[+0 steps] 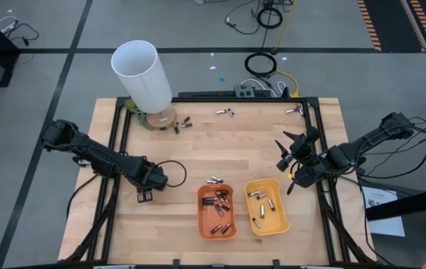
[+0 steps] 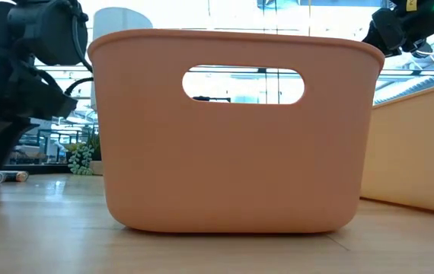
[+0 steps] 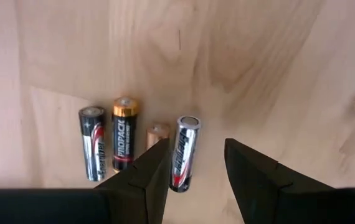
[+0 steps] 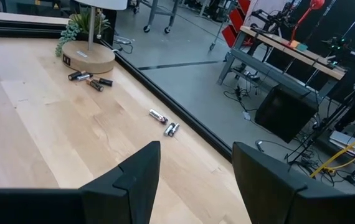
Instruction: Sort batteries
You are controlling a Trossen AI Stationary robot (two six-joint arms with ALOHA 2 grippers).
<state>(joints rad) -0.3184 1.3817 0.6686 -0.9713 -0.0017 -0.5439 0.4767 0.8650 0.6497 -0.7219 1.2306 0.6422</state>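
The left gripper isn't ready to close on the silvery battery (image 3: 185, 152) and needs to go about 1 cm lower first, because its fingers are above the batteries and one of them overlaps the coppery neighbour (image 3: 157, 134).
Four batteries (image 3: 123, 132) lie side by side on the wooden table under my left gripper (image 3: 196, 180), which points down, open, at the table's near left (image 1: 152, 185). A silvery cell (image 3: 185, 152) lies below the gap, next to one finger; a coppery cell (image 3: 157, 134) is half hidden by that finger. My right gripper (image 1: 288, 153) hangs open in the air at the right, holding nothing (image 4: 196, 180). The orange tray (image 1: 217, 211) and the yellow tray (image 1: 266, 205) each hold several batteries. Loose cells lie by the trays (image 1: 214, 180) and along the far edge (image 1: 225, 112).
A tall white tube on a round wooden base (image 1: 142, 75) stands at the far left, with batteries (image 1: 181, 125) beside it. More cells lie at the far right corner (image 1: 294, 109). The low view is filled by the orange tray (image 2: 232, 137).
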